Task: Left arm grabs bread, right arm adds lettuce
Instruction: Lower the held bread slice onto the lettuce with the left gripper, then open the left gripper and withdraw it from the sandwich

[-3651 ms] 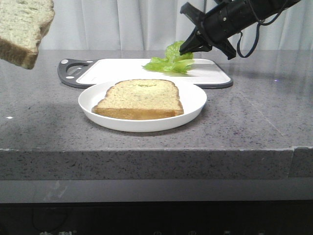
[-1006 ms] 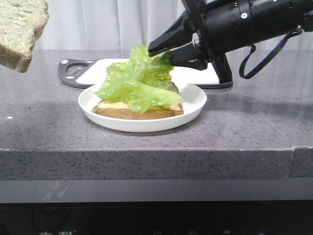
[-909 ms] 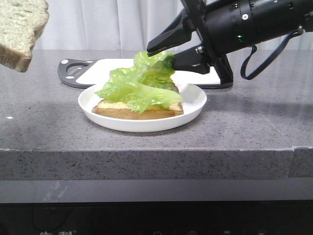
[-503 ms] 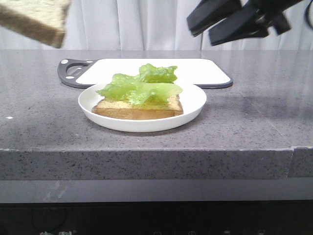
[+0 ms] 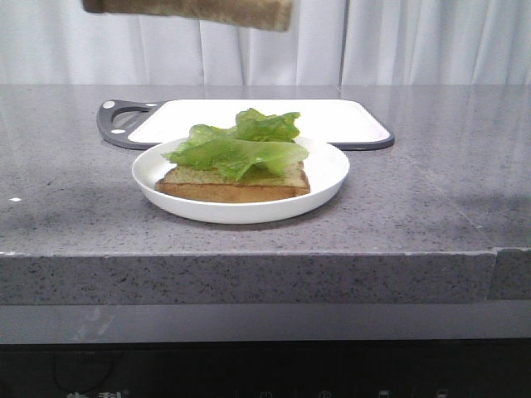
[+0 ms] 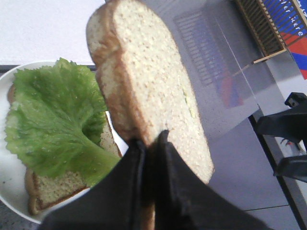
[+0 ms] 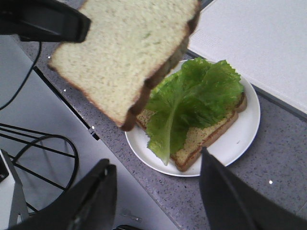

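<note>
The left gripper needs to keep holding the bread and lower it about 11 cm onto the lettuce before opening: the bread hangs above the lettuce in the front view, so it would drop if the gripper opened now.
The bread (image 5: 191, 10) hangs at the top edge of the front view, above the white plate (image 5: 328, 178). My left gripper (image 6: 151, 141) is shut on the bread's (image 6: 153, 86) upper edge and holds it over the plate (image 6: 9, 172). The lettuce (image 5: 236, 149) lies spread on a thinner slice (image 5: 232, 189) in the plate. It also shows in the left wrist view (image 6: 53, 120) and the right wrist view (image 7: 192, 100). My right gripper (image 7: 156, 158) is open and empty, high above the plate's (image 7: 240, 139) near rim. The held bread (image 7: 120, 52) and the dark left arm (image 7: 43, 19) show there too. Neither gripper is in the front view.
A white cutting board (image 5: 332, 116) with a dark grey handle (image 5: 120, 120) lies right behind the plate. The grey counter's front edge (image 5: 249, 257) runs a short way in front of the plate. Black cables (image 7: 43, 143) hang beside the counter.
The right gripper let go of the lettuce, left it on the slice, and rose out of the front view. The held bread moved right to above the plate.
</note>
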Robot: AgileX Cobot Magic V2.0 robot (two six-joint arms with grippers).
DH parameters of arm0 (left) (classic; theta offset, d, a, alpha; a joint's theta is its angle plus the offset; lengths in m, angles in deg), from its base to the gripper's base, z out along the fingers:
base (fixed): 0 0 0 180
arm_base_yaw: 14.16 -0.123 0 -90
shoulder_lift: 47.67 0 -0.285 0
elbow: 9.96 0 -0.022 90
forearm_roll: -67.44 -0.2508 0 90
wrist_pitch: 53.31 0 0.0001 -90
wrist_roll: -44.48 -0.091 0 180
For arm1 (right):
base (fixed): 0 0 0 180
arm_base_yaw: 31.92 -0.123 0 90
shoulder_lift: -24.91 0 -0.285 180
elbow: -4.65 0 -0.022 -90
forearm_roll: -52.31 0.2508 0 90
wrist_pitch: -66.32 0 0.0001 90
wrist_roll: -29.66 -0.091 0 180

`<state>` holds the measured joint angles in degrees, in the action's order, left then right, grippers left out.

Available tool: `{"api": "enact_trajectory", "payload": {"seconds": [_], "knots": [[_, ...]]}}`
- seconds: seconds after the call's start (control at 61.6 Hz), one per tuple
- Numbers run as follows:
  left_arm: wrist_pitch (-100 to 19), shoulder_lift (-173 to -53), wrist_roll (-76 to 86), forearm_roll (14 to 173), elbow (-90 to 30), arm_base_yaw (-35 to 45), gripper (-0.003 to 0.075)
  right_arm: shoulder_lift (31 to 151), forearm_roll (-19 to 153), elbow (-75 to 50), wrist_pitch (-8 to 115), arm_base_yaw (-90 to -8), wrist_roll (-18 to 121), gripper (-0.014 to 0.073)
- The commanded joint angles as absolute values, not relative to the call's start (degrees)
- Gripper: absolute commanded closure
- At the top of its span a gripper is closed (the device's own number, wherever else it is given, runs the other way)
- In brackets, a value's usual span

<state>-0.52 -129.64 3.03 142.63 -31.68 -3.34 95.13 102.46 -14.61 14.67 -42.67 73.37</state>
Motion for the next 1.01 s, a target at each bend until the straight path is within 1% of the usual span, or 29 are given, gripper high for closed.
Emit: {"api": "enact_trajectory", "payload": {"seconds": [0.0, 0.162, 0.373, 0.617, 0.86, 0.909, 0.941, 0.99], "knots": [[1.93, -132.19, -1.26, 150.28, -30.25, -2.86, 0.0741, 93.97, 104.38, -13.14, 15.88, -42.34, 73.47, 0.0177], [3.48, -138.94, -2.65, 150.45, -30.25, -2.86, 0.0741, 94.03, 104.34, -14.88, 16.69, -42.34, 73.47, 0.0177], [4.71, -144.8, -3.92, 150.45, -30.25, -2.86, 0.0741, 94.03, 104.01, -16.48, 17.04, -42.34, 73.47, 0.0177], [7.41, -147.68, -5.64, 150.45, -30.25, -2.86, 0.0741, 94.03, 103.79, -16.48, 16.97, -42.34, 73.47, 0.0177], [7.41, -147.96, -5.76, 150.56, -30.25, -2.86, 0.0738, 94.03, 103.79, -16.48, 16.92, -42.34, 73.47, 0.0177], [7.41, -147.96, -5.79, 150.56, -30.14, -2.86, 0.0722, 94.03, 103.79, -16.48, 16.92, -42.34, 73.47, 0.0177], [7.5, -147.96, -6.03, 150.56, -30.14, -2.86, 0.0692, 94.03, 103.79, -16.48, 16.92, -42.34, 73.47, 0.0177], [7.5, -147.96, -6.03, 150.56, -30.14, -2.86, 0.0624, 94.03, 103.79, -16.48, 16.92, -42.34, 73.47, 0.0177]]}}
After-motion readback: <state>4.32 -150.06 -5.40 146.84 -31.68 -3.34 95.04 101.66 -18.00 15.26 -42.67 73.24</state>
